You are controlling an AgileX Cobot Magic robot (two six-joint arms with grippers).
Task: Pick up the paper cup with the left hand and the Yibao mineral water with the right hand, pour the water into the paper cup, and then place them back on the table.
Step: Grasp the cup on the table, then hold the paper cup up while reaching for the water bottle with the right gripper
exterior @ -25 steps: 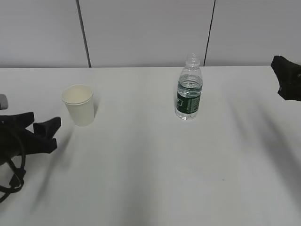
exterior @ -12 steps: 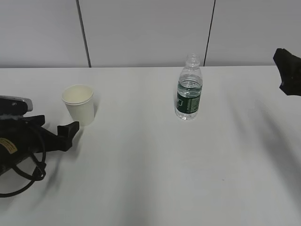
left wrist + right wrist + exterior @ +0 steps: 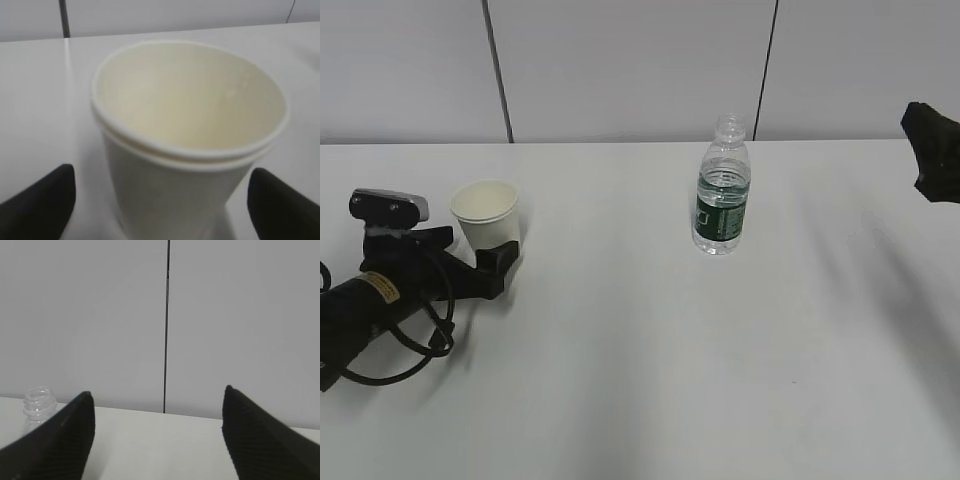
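Observation:
My left gripper picks up the cup by its lower body (image 3: 492,232) next, so the paper cup's open rim (image 3: 484,188) stays free to receive the water.
The paper cup (image 3: 487,215) stands upright on the white table (image 3: 650,350) at the left; it fills the left wrist view (image 3: 190,120) and looks empty. My left gripper (image 3: 478,250) is open, with one black finger on each side of the cup's lower half and a small gap to each; in its own view (image 3: 160,207) the fingertips (image 3: 42,200) stand apart from the cup wall. The Yibao mineral water bottle (image 3: 722,190) stands upright, uncapped, at centre right. My right gripper (image 3: 932,150) is open and empty at the far right edge, well away from the bottle.
In the right wrist view the gripper (image 3: 157,440) faces the grey panelled back wall (image 3: 225,315), and the bottle's neck (image 3: 37,402) shows at the lower left. The left arm's cable (image 3: 410,350) loops in the air beside its gripper.
My left gripper has moved right and forward to the cup, and its fingers now straddle it. The right gripper has barely moved. Cup and bottle have not moved.

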